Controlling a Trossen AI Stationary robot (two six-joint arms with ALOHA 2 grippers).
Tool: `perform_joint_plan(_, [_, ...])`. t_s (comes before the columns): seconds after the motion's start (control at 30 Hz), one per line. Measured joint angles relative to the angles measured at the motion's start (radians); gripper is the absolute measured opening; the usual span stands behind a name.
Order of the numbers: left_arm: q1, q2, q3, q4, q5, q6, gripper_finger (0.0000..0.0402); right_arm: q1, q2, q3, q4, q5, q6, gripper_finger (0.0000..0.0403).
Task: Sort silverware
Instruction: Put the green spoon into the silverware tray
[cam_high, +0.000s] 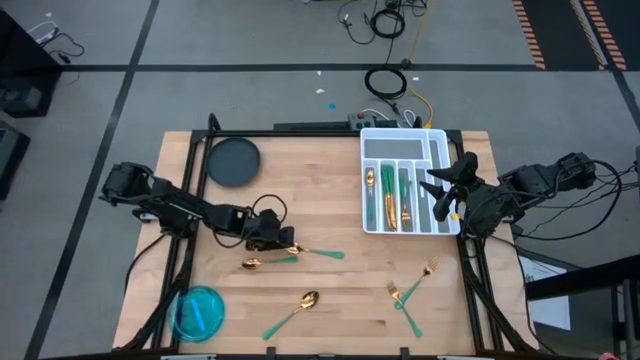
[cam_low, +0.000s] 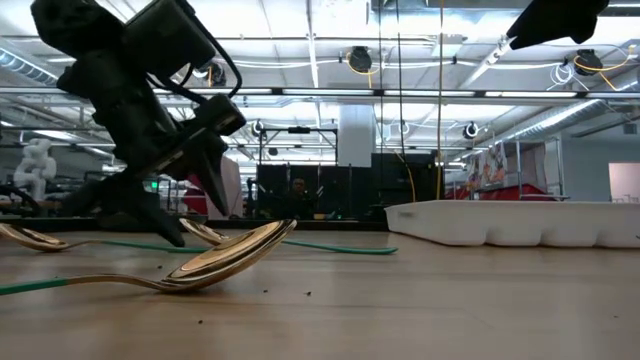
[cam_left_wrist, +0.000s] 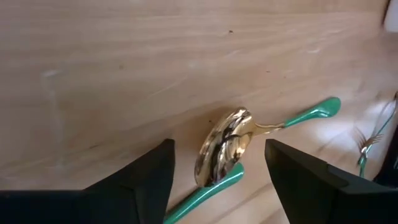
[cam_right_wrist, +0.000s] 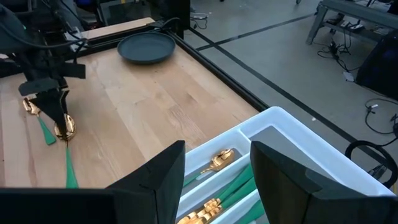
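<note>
My left gripper's fingers stand on either side of the spoon's gold bowl, low over the wood, so it is time to close. A close now would catch the spoon.
A gold-headed spoon with a green handle lies flat on the wooden table. Its bowl rests against the green handle of a second spoon. My left gripper is open and slants down over that bowl, one finger on each side, left of the table's middle. My right gripper hangs open with nothing in it above the white divided tray, which holds several pieces of silverware. A third spoon and two forks lie near the front edge.
A dark round plate sits at the far left of the table and a blue bowl at the near left corner. The tray stands at the far right. Bare wood lies between the plate and the tray.
</note>
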Motion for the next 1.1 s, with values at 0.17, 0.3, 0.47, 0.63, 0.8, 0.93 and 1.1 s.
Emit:
perform_joint_plan(0.17, [0.012,0.017,-0.001,0.004,0.053,-0.003,0.0217,0.000,0.001,0.000,0.002,0.001,0.000,0.0176])
perform_joint_plan(0.3, [0.011,0.022,-0.004,-0.004,0.073,0.027,0.0106,0.000,0.002,0.000,0.001,0.009,-0.001,0.0176])
perform_joint_plan(0.47, [0.006,0.029,0.000,0.046,0.118,0.072,0.0018,0.000,0.004,0.000,0.001,0.027,-0.002,0.0176])
perform_joint_plan(0.63, [0.007,0.024,-0.001,0.104,0.054,0.074,0.0007,0.000,0.006,0.000,-0.007,0.031,0.005,0.0176])
perform_joint_plan(0.8, [0.017,0.023,0.014,0.115,0.000,0.095,0.0005,0.000,0.006,0.000,-0.019,0.031,0.018,0.0176])
perform_joint_plan(0.93, [0.028,0.023,0.059,0.105,-0.002,0.169,0.0004,0.000,0.006,0.000,-0.024,0.031,0.020,0.0176])
perform_joint_plan(1.1, [0.057,0.023,0.144,0.092,0.032,0.304,0.0004,0.000,0.006,0.000,-0.025,0.031,0.021,0.0176])
